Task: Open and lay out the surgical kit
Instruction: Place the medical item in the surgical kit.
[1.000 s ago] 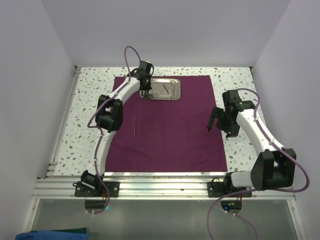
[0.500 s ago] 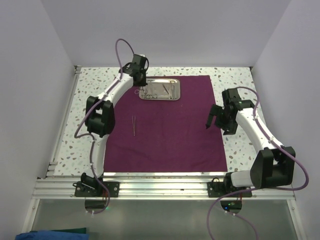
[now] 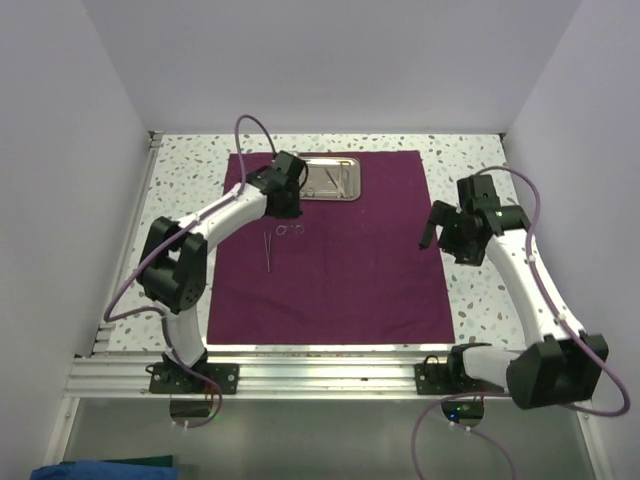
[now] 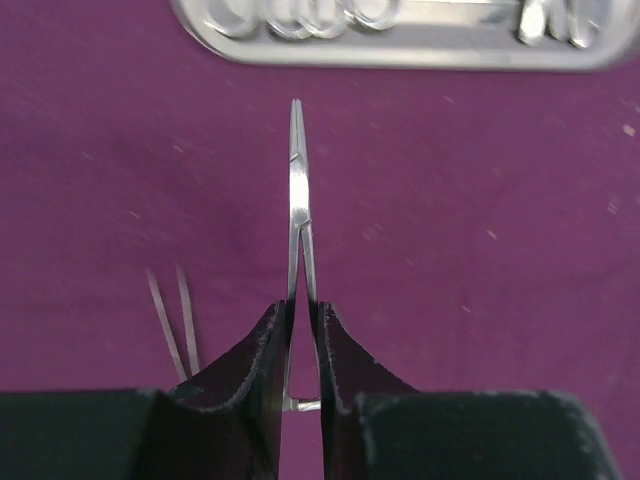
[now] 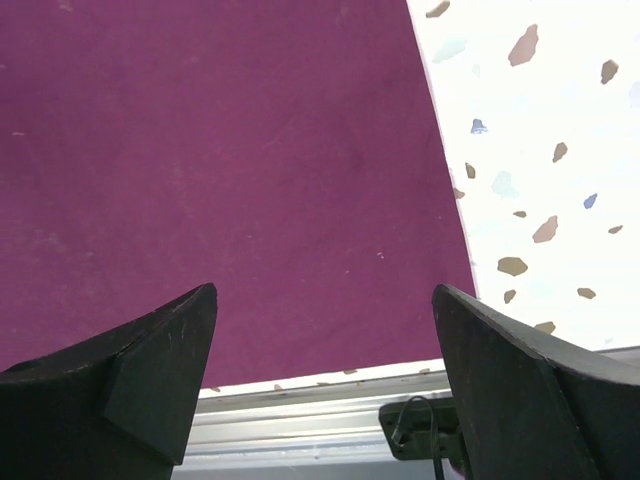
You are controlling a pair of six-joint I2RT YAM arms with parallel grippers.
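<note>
The forceps stay in my left gripper for now, since they hang above the cloth [image 3: 350,275] and would fall near the tweezers if I opened now. I should move my left gripper about 8 cm to the right and about 6 cm back toward my base first, then let go of them.
The plum cloth [image 3: 350,275] lies spread flat on the table. At its far edge stands the steel tray [image 3: 335,178], where several ring-handled tools [image 4: 300,15] show in the left wrist view. My left gripper [image 3: 287,208] hovers over the cloth just in front of the tray, shut on thin silver forceps [image 4: 297,190]. Their tip points at the tray, and their finger rings [image 3: 290,230] hang out on the near side. Silver tweezers [image 3: 268,250] lie on the cloth to the left. My right gripper [image 3: 432,232] hangs open and empty above the cloth's right edge.
Speckled white tabletop [image 3: 480,290] borders the cloth on the right and left. An aluminium rail [image 3: 320,372] runs along the near edge, with the arm bases bolted to it. White walls close in three sides.
My left arm has lifted the forceps out of the tray and brought them toward the near side, over the cloth. The right arm has shifted slightly and stays open.
</note>
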